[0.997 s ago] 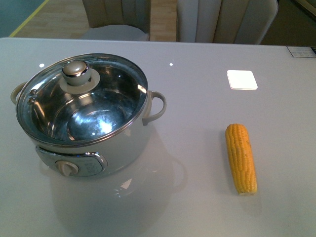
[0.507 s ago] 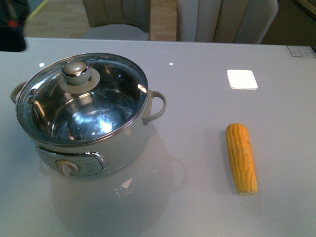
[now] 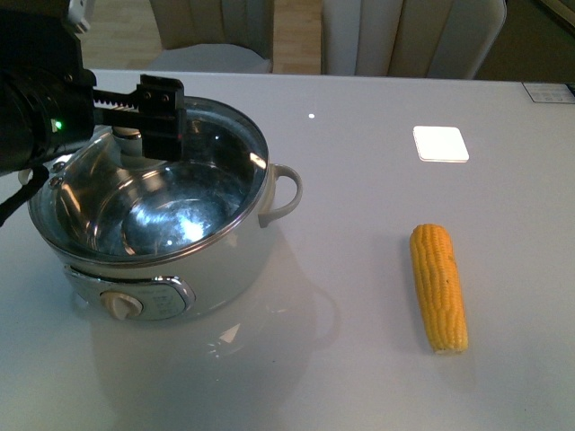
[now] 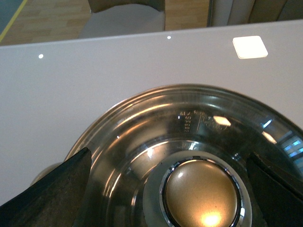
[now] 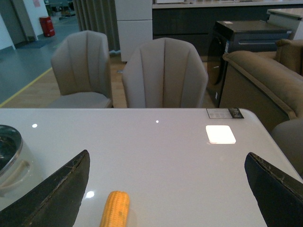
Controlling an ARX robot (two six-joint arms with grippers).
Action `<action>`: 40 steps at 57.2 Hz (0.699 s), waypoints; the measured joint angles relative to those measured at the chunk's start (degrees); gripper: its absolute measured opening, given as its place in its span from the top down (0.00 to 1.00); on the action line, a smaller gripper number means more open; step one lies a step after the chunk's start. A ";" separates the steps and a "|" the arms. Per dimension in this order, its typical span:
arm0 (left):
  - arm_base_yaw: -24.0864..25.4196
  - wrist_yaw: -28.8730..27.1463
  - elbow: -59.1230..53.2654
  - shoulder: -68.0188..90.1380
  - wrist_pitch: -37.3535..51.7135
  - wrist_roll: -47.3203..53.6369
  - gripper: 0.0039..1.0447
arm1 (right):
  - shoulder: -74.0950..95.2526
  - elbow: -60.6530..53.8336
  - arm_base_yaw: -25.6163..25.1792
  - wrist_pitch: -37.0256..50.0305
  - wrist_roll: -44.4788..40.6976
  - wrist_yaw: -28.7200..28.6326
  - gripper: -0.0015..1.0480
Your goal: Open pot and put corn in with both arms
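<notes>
I should next grab the glass lid (image 3: 202,180) by its round metal knob (image 3: 128,137) with my left gripper, because the lid covers the whole pot and is far wider than my open fingers.
The white pot (image 3: 225,260) stands on the left of the table, its glass lid (image 3: 202,180) on it. My left gripper (image 3: 148,126) hangs open over the lid. In the left wrist view the round metal knob (image 4: 201,196) lies between the spread black fingers (image 4: 57,189), which do not touch it. The corn (image 3: 438,287) lies bare on the table to the right, pointing away from me. My right gripper (image 5: 165,189) is open above the table, with the corn (image 5: 115,210) below it, nearer one finger, and a pot handle (image 5: 14,172) at the frame edge. The right arm is out of the front view.
A bright white square (image 3: 440,144) shows on the grey table (image 3: 359,224) behind the corn. Two padded chairs (image 3: 404,36) stand at the far edge. A small label (image 3: 548,92) lies at the far right corner. A brown sofa (image 5: 265,80) is beyond the table.
My left arm has come in from the upper left and now hangs over the lid knob. Pot, lid and corn have not moved.
</notes>
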 joint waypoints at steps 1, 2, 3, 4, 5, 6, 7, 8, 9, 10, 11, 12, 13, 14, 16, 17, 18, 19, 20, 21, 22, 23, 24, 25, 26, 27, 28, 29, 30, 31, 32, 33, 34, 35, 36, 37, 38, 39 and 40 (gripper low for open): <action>-0.09 -0.02 0.00 0.57 0.26 0.02 0.06 | 0.00 0.00 0.00 0.00 0.00 0.00 0.08; -0.13 -0.02 -0.02 0.79 0.44 0.04 0.06 | 0.00 0.00 0.00 0.00 0.00 0.00 0.08; -0.26 -0.04 -0.02 1.33 0.81 0.09 0.06 | 0.00 0.00 0.00 0.00 0.02 0.00 0.08; -0.31 -0.04 -0.02 1.60 1.03 0.15 0.06 | 0.00 0.00 0.00 0.00 0.00 0.00 0.08; -0.44 -0.04 -0.02 2.01 1.40 0.28 0.06 | 0.00 0.00 0.00 0.00 0.00 0.00 0.08; -0.48 -0.04 -0.02 2.27 1.53 0.28 0.06 | 0.00 0.00 0.00 0.00 0.00 0.00 0.08; -0.59 -0.02 -0.02 2.60 1.77 0.31 0.06 | 0.00 0.00 0.00 0.00 0.00 -0.02 0.08; -0.66 -0.02 -0.02 2.78 1.84 0.33 0.06 | 0.00 0.00 0.00 0.00 0.00 0.00 0.08; -0.77 -0.04 -0.02 3.19 2.08 0.33 0.06 | 0.00 0.00 0.00 0.00 0.00 0.00 0.08; -0.87 -0.07 -0.02 3.50 2.34 0.33 0.06 | 0.00 0.00 0.00 0.00 0.00 0.00 0.08; -1.01 -0.07 -0.02 3.78 2.51 0.33 0.06 | 0.00 0.00 0.00 -0.02 0.00 0.00 0.08; -1.09 -0.09 -0.02 4.09 2.62 0.31 0.06 | 0.00 0.00 0.00 0.00 0.00 0.00 0.08; -1.16 -0.09 -0.02 4.17 2.69 0.31 0.06 | 0.00 0.00 0.00 0.00 0.00 0.00 0.08; -1.22 -0.17 -0.02 4.42 2.78 0.26 0.07 | 0.00 0.00 0.00 0.00 0.00 0.00 0.08; -1.40 -0.20 -0.02 4.61 2.89 0.13 0.09 | 0.00 0.00 0.00 0.00 0.00 0.00 0.08; -1.42 -0.20 -0.02 4.66 2.93 0.04 0.10 | 0.00 0.00 0.00 0.00 0.00 0.00 0.08; -1.51 -0.22 -0.02 4.68 2.99 0.04 0.14 | 0.00 0.00 0.00 0.00 0.00 0.00 0.08; -1.62 -0.22 -0.02 4.74 2.99 -0.13 0.17 | 0.00 0.00 0.00 0.00 0.00 0.00 0.08; -1.66 -0.22 -0.02 4.76 2.99 -0.20 0.19 | 0.00 0.00 0.00 0.00 0.00 0.00 0.08; -1.73 -0.11 -0.02 4.83 2.99 -0.37 0.22 | 0.00 0.00 0.00 0.00 0.00 0.00 0.08; -1.75 -0.07 -0.02 4.85 2.99 -0.46 0.24 | 0.00 0.00 0.00 0.00 0.00 0.00 0.08; -1.86 -0.02 -0.02 4.90 2.97 -0.72 0.27 | 0.00 0.00 0.00 0.00 0.00 0.00 0.08; -1.90 -0.02 -0.02 4.92 2.95 -0.83 0.29 | 0.00 0.00 0.00 0.00 0.00 0.00 0.08; -1.97 0.09 -0.02 4.96 2.86 -1.16 0.33 | 0.00 0.00 0.00 0.00 0.00 0.00 0.08; -2.05 0.17 -0.02 4.98 2.73 -1.44 0.36 | 0.00 0.00 0.00 0.00 0.00 0.00 0.08; -2.10 0.15 -0.02 4.98 2.71 -1.57 0.37 | 0.00 0.00 0.00 0.00 0.00 0.00 0.08; -2.14 0.02 -0.02 5.01 2.71 -2.01 0.40 | 0.00 0.00 0.00 0.00 0.00 0.00 0.08; -2.14 -0.04 -0.02 5.01 2.71 -2.32 0.42 | 0.00 0.00 0.00 0.00 0.00 0.00 0.08; -2.14 -0.26 0.02 4.98 2.71 -2.80 0.44 | 0.00 0.00 0.00 0.00 0.00 0.00 0.08; -2.12 -0.28 0.02 4.98 2.71 -2.62 0.46 | 0.00 0.00 0.00 0.00 0.00 0.00 0.08; -2.08 -0.13 0.02 4.98 2.71 -2.86 0.49 | 0.00 0.00 0.00 0.00 0.00 0.00 0.08; -2.03 -0.17 0.02 4.98 2.71 -2.89 0.51 | 0.00 0.00 0.00 0.00 0.00 0.00 0.08; -2.01 -0.31 0.02 4.98 2.71 -2.89 0.52 | 0.00 0.00 0.00 0.00 0.00 0.02 0.08; -2.03 -0.33 0.02 4.98 2.71 -2.82 0.54 | 0.00 0.00 0.00 0.00 0.00 0.02 0.08; -2.05 -0.39 0.02 4.98 2.71 -2.82 0.55 | 0.00 0.00 0.00 0.00 0.00 0.00 0.08; -2.10 -0.59 0.02 4.98 2.71 -2.80 0.56 | 0.00 0.00 0.00 0.00 0.00 -0.02 0.08; -2.10 -0.63 0.02 4.98 2.71 -2.80 0.56 | 0.00 0.00 0.00 0.00 0.00 0.00 0.08; -2.12 -0.68 0.02 4.94 2.71 -2.80 0.56 | 0.00 0.00 0.00 0.00 0.00 0.00 0.08; -2.12 -0.70 0.02 4.92 2.71 -2.80 0.56 | 0.00 0.00 0.00 -0.02 0.00 0.00 0.08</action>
